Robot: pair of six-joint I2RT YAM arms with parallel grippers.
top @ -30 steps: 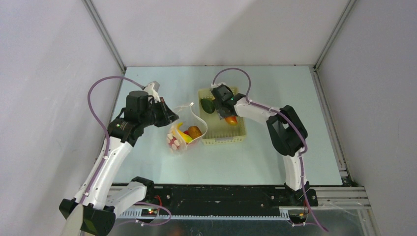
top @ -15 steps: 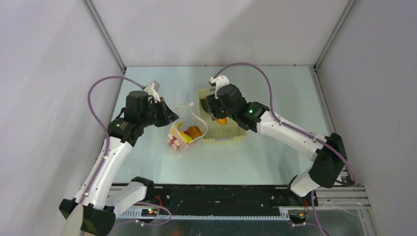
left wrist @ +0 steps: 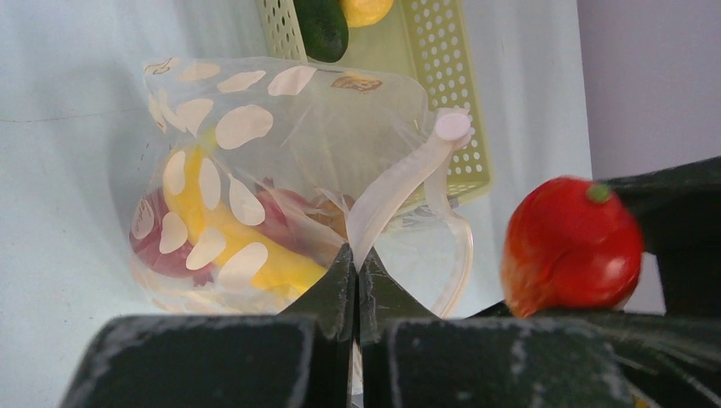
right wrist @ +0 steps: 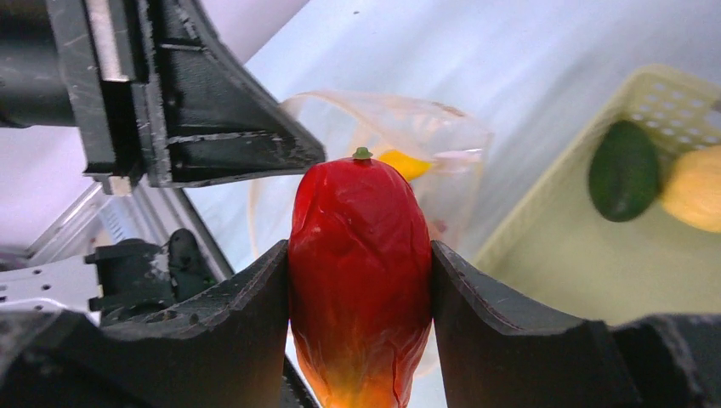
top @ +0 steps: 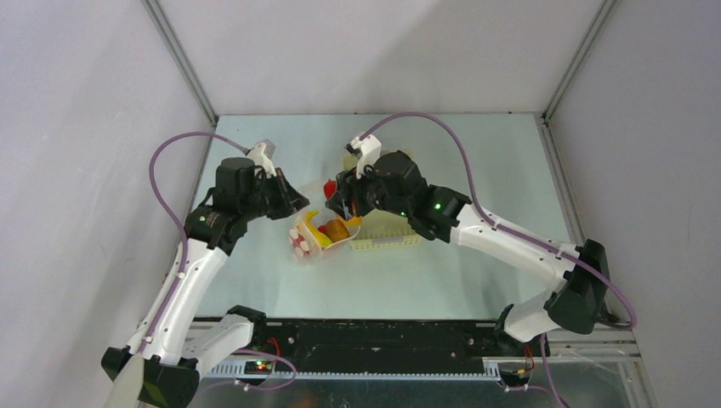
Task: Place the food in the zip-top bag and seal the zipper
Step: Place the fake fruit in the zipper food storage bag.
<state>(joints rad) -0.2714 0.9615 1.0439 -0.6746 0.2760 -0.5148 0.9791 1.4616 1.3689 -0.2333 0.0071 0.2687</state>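
The red fruit is still high up and too far toward the right side of the bag's opening, so my right gripper should keep holding it and first move about 6 cm down and about 5 cm to the left, then let go.
The clear dotted zip-top bag [top: 316, 236] stands open on the table with a yellow banana [left wrist: 223, 229] and red pieces inside. My left gripper [left wrist: 355, 257] is shut on the bag's white zipper strip [left wrist: 400, 183] and holds the mouth up; in the top view it [top: 294, 204] is at the bag's left edge. My right gripper [right wrist: 360, 252] is shut on a red fruit with an orange base [right wrist: 360, 255]. It holds the fruit [top: 330, 187] just above the back of the bag's mouth, close to the left gripper. The fruit also shows in the left wrist view [left wrist: 570, 246].
The pale yellow perforated basket [right wrist: 587, 272] stands right of the bag, partly under my right arm in the top view [top: 387, 242]. It holds a dark green oval piece [right wrist: 625, 170] and a yellow piece [right wrist: 693, 187]. Grey walls enclose the table on three sides.
My right gripper has lifted the red fruit out of the basket and carried it left, up to the bag's mouth. The left gripper and the bag have stayed in place.
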